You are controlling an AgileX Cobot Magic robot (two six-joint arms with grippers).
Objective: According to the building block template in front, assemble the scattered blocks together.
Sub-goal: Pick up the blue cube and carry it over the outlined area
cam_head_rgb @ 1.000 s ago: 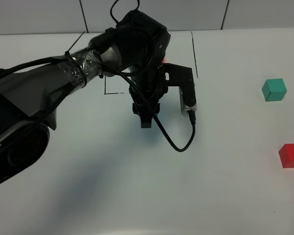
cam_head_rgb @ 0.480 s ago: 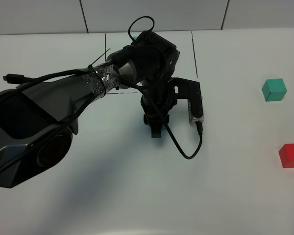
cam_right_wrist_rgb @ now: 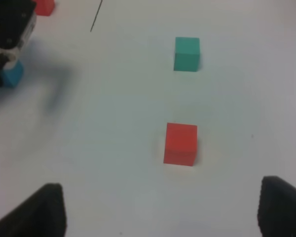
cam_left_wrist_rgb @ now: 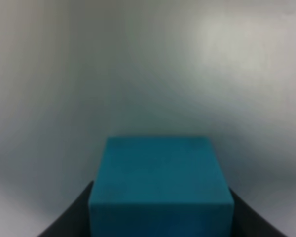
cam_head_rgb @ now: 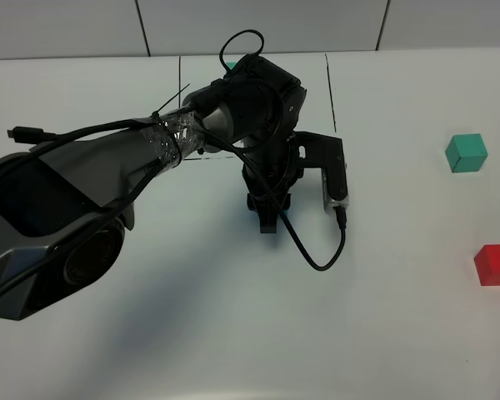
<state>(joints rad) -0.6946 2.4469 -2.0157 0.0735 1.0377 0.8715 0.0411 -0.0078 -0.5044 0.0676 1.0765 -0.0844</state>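
Observation:
The fingers and blue cube (cam_left_wrist_rgb: pixel 160 182) reach their shadow on the white table, where the blue cube would rest, so it is time for my left gripper to let go.
My left gripper (cam_head_rgb: pixel 267 223) reaches to the middle of the table, just in front of the black-line rectangle (cam_head_rgb: pixel 330 92). It is shut on the blue cube (cam_left_wrist_rgb: pixel 160 182), held low over the white table. The right wrist view also shows the blue cube (cam_right_wrist_rgb: pixel 11 74) under the gripper. The arm hides most of the template; only a teal corner (cam_head_rgb: pixel 230 64) and its red cube (cam_right_wrist_rgb: pixel 44 6) show. The loose teal-green cube (cam_head_rgb: pixel 467 152) (cam_right_wrist_rgb: pixel 187 54) and red cube (cam_head_rgb: pixel 495 264) (cam_right_wrist_rgb: pixel 180 143) lie at the right. My right gripper (cam_right_wrist_rgb: pixel 163 197) is open above the table near the red cube.
The white table (cam_head_rgb: pixel 150 333) ends at a wall (cam_head_rgb: pixel 258 25) at the back. A black cable (cam_head_rgb: pixel 317 258) loops down from the left wrist. The right arm is outside the exterior view.
The left arm has moved a little to the right and toward the front, away from the rectangle, with the blue cube in it. In the last half second it has hardly moved.

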